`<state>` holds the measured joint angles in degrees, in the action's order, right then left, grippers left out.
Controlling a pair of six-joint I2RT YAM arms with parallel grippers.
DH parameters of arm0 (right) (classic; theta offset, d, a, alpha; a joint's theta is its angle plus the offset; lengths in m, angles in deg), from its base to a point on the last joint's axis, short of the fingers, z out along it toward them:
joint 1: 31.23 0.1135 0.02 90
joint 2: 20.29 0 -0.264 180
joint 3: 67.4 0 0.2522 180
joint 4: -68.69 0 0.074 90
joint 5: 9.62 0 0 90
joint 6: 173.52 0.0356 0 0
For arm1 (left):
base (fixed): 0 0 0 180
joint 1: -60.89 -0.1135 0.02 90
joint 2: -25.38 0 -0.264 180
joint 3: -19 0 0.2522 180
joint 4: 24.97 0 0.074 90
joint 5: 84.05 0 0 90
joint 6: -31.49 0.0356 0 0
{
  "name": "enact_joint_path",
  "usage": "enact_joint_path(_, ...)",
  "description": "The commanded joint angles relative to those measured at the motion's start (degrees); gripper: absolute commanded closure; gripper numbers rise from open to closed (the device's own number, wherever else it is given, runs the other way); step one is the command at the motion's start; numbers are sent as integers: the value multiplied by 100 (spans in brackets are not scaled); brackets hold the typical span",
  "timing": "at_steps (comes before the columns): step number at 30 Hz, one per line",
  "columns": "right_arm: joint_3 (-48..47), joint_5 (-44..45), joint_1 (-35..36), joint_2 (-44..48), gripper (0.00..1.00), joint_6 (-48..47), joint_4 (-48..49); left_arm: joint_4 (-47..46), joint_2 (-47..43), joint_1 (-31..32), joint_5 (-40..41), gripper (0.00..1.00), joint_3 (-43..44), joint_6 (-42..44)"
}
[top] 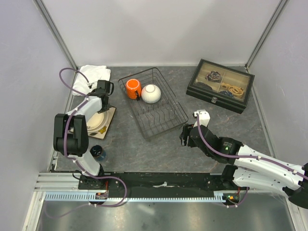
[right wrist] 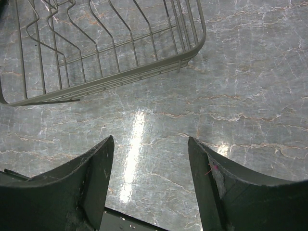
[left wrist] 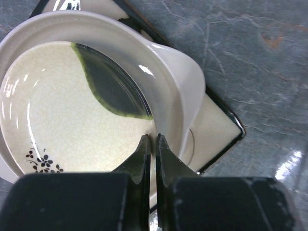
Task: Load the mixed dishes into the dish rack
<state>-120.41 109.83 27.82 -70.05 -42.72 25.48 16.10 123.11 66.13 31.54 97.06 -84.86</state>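
My left gripper will bring the round plate up by its rim [top: 104, 112] [left wrist: 154, 132] out of the pale round dish below if I lift it now. It is shut across that rim.
The dish rack [top: 161, 122] stands at mid-table; the orange mug [top: 133, 88] and the white bowl [top: 151, 93] sit in its far end. The cream round plate [top: 96, 122] lies in a pale round dish on the square tan plate [top: 110, 115] at the left. My left gripper [top: 102, 100] is shut on the round plate's rim; in the left wrist view its jaws [left wrist: 153, 139] pinch the rim of the plate [left wrist: 72, 110], with the square plate [left wrist: 216, 125] beneath. My right gripper [top: 184, 134] is open and empty over bare table, just near of the rack's corner [right wrist: 96, 82]; it also shows in the right wrist view [right wrist: 150, 144].
A black glass-lidded compartment box [top: 220, 85] stands at the back right. A white folded cloth [top: 95, 73] lies in the back left corner. A small dark blue object [top: 97, 152] sits by the left arm's base.
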Motion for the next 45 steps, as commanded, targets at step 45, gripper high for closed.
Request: enact_joint_path(45,-101,157,10,80,29,227,36,-322,-3066,391,-2934,99,839,-519)
